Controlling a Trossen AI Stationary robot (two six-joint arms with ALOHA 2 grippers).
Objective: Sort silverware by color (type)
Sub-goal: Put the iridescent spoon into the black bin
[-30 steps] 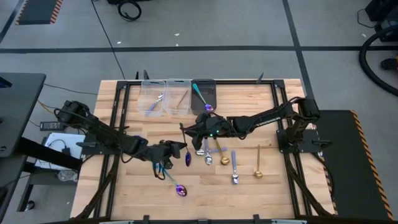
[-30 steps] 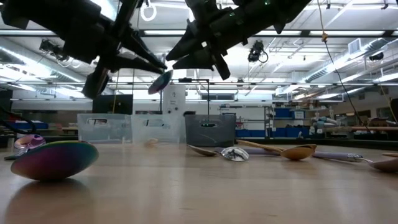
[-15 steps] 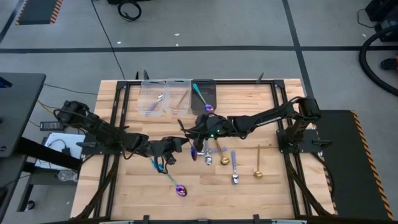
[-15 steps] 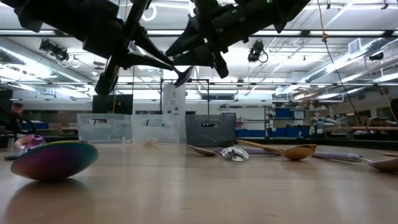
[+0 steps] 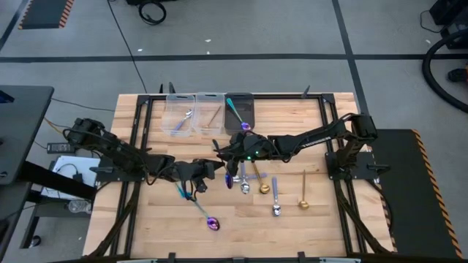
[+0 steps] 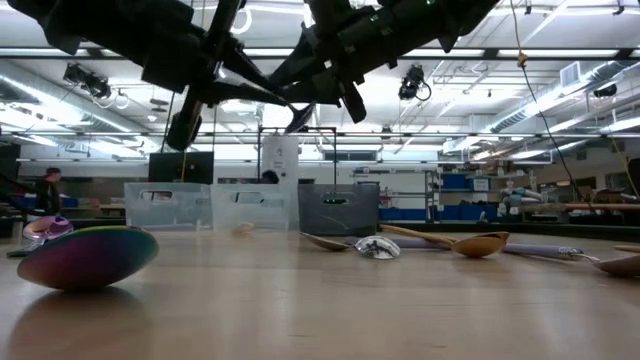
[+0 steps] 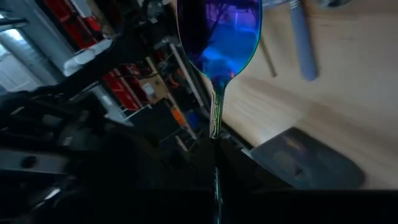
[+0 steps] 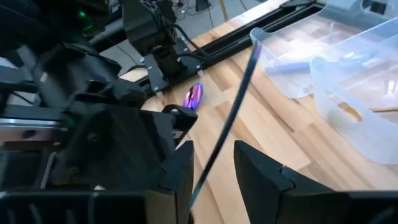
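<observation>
The iridescent spoon needs to be sorted into the dark bin, so my right gripper will next grab the narrow part of its teal handle [image 8: 209, 163].
My left gripper [image 5: 208, 170] is shut on an iridescent spoon with a purple bowl [image 5: 229, 180] and a teal handle. It holds the spoon in the air at mid-table, the bowl [image 6: 298, 118] right beside my right gripper [image 5: 223, 152]. The same spoon's thin teal handle [image 8: 230, 118] sticks out from between the right gripper's fingers toward the bins. Another iridescent spoon [image 5: 212, 223] lies flat on the table near the front. Gold and lilac-handled spoons [image 5: 265, 188] lie flat at centre right. My left gripper pinches the spoon's handle [image 7: 215, 155] well back from the bowl, and the fingers themselves are lost in shadow. The spoon runs roughly across the fingers toward the table's front, bowl foremost, lifted clear of the table. My right gripper has the teal handle [image 8: 208, 165] running between its two fingers and on past them, clear of the table. The fingers are still open around the handle, not yet gripping it.
Two clear bins [image 5: 180, 117] [image 5: 210, 113] and a dark bin [image 5: 240, 109] stand at the far edge, each with cutlery inside. A black frame rail [image 5: 139, 146] borders the wooden table. Bare wood lies at the near right.
My left gripper has carried its spoon toward the table's right and slightly farther back. The purple bowl has closed in on my right gripper and stayed clear of the table throughout.
</observation>
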